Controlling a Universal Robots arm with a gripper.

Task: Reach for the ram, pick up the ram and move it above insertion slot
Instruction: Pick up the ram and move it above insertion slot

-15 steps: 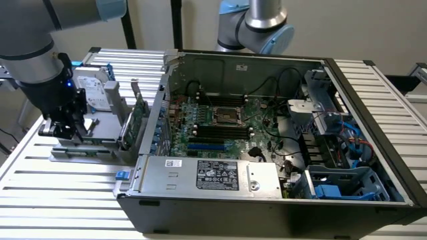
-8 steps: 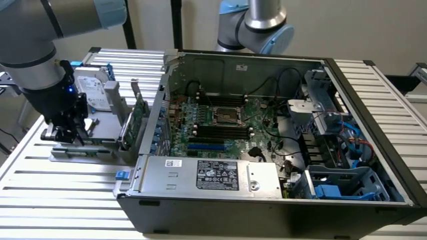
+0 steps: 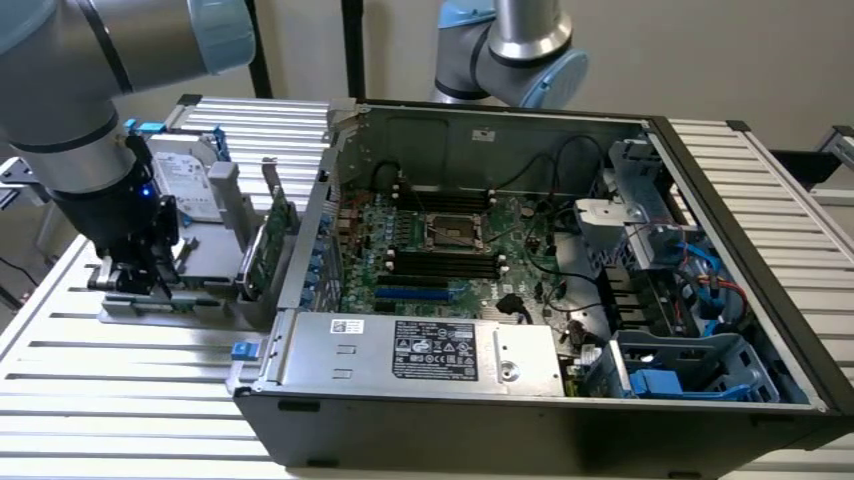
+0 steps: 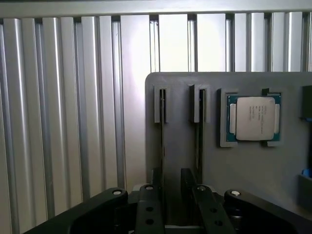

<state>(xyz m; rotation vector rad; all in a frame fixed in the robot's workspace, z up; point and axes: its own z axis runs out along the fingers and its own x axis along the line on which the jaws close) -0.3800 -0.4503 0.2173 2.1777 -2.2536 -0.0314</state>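
My gripper next needs to grab the ram by the middle of its upper edge (image 3: 166, 297), as grey holder blocks hold its ends.
Two thin ram sticks stand on edge in a grey holder (image 4: 243, 165); one ram stick (image 4: 162, 131) and the other (image 4: 200, 131) run side by side. My gripper (image 4: 173, 187) hangs open over their near ends, fingers (image 4: 148, 207) apart, gripping nothing. Whether a finger touches a stick I cannot tell. In the exterior view the gripper (image 3: 134, 278) is low over the holder (image 3: 160, 305), at the exterior view's left of the open computer case (image 3: 747, 300). The black insertion slots (image 3: 441, 263) lie on the motherboard inside the case.
A processor chip (image 4: 253, 117) sits in a pocket of the holder beside the sticks. A silver hard drive (image 3: 180, 180) and an upright green expansion card (image 3: 276, 235) stand between the gripper and the case wall. A power supply (image 3: 414, 350) fills the case's front. The table is ribbed aluminium (image 3: 120, 390).
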